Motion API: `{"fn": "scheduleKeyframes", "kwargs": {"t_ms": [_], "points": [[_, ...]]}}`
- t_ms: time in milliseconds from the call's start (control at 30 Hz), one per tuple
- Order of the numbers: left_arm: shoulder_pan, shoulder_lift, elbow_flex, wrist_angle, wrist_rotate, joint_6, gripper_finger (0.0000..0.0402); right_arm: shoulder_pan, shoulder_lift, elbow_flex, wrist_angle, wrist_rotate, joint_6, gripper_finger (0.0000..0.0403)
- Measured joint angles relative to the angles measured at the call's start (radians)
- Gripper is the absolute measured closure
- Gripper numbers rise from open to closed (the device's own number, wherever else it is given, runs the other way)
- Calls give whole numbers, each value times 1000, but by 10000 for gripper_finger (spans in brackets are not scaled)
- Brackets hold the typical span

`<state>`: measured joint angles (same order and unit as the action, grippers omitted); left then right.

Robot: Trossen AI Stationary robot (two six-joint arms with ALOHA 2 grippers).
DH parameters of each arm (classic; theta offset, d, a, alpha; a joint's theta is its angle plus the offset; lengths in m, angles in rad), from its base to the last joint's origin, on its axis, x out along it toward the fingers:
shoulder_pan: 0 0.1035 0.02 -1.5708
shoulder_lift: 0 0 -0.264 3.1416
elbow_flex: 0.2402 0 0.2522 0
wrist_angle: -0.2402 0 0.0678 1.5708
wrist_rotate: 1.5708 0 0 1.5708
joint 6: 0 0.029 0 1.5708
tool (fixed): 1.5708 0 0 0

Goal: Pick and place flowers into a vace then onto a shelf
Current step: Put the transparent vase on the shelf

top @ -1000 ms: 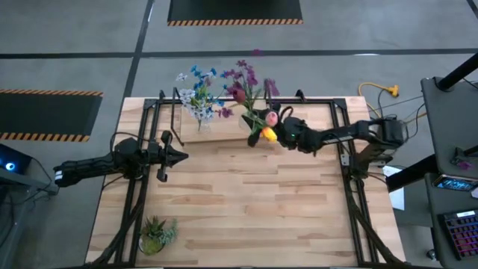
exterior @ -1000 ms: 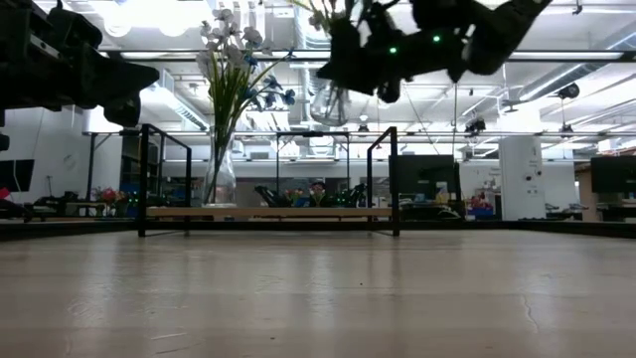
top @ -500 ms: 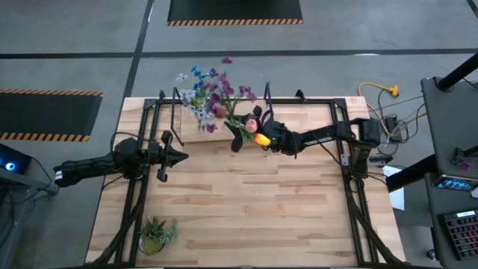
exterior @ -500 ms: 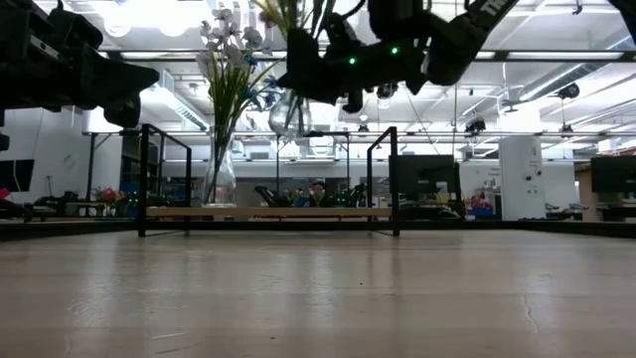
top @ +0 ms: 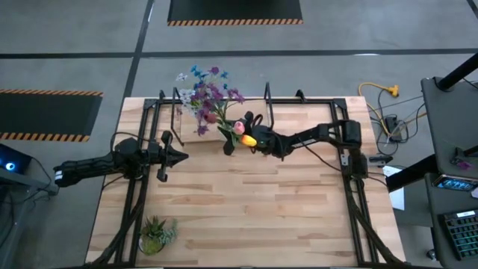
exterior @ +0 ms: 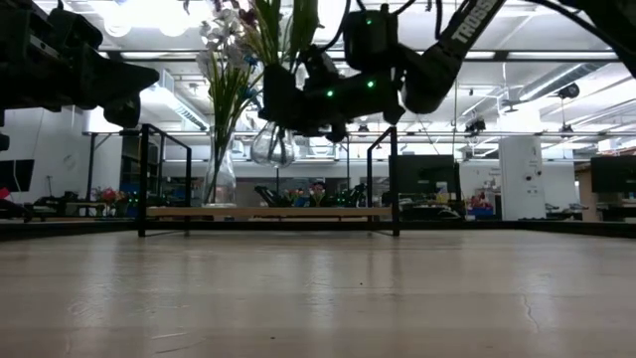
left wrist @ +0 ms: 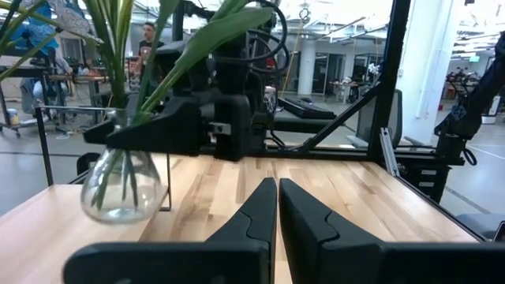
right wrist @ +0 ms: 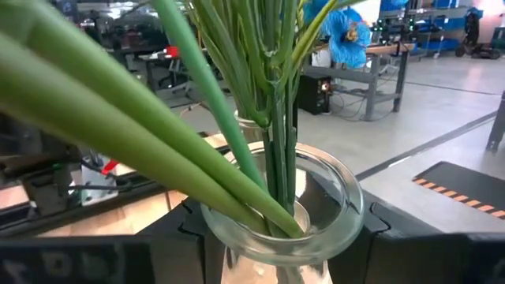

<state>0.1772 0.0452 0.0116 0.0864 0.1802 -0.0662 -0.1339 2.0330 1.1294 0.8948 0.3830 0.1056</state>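
Note:
My right gripper must hold the glass vase and lower it about 6 cm until it rests on the shelf plank [top: 196,134], and only then should I let go.
My right gripper [top: 248,139] is shut on a round clear glass vase [exterior: 271,146] that carries green-stemmed flowers [top: 215,96] with purple, pink and orange-yellow blooms. It hovers by the middle of the shelf [top: 190,128], a light plank with black uprights [exterior: 395,179]. A second vase [exterior: 221,183] with blue and white flowers stands on the plank's left part. My left gripper [top: 184,155] is shut and waits above the table's left side, pointing right. My right gripper pinches the vase's neck just under the rim [right wrist: 327,207], one finger [right wrist: 377,227] on each side. The fingers come in level from the table's right. The vase is lifted clear and about upright, its bulb [left wrist: 123,186] hanging below the fingers and the stems [right wrist: 272,118] rising out of the mouth.
A small spiky potted plant [top: 155,233] sits at the table's near left corner. Black metal frame rails [top: 351,194] run along both table sides. Bare wood [top: 246,209] fills the table's middle and near part. A yellow cable [top: 377,90] lies off the far right.
My right gripper has carried the vase toward the table's left, closer to the second vase on the shelf, and lower. The bulb has sunk from high above the shelf uprights to about their top, and the blooms now overlap the other bouquet from above.

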Motion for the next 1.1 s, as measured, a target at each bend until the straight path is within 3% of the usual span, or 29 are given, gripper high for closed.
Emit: {"fn": "scheduleKeyframes", "kwargs": {"t_ms": [267,500,1100], "points": [[0,0,0,0,0,0,402,-8,63,15,18,10,25,259],[0,0,0,-1,0,0,402,-15,45,-27,-10,84,0,259],[0,0,0,-1,0,0,402,-66,35,-37,-139,119,48,258]]}}
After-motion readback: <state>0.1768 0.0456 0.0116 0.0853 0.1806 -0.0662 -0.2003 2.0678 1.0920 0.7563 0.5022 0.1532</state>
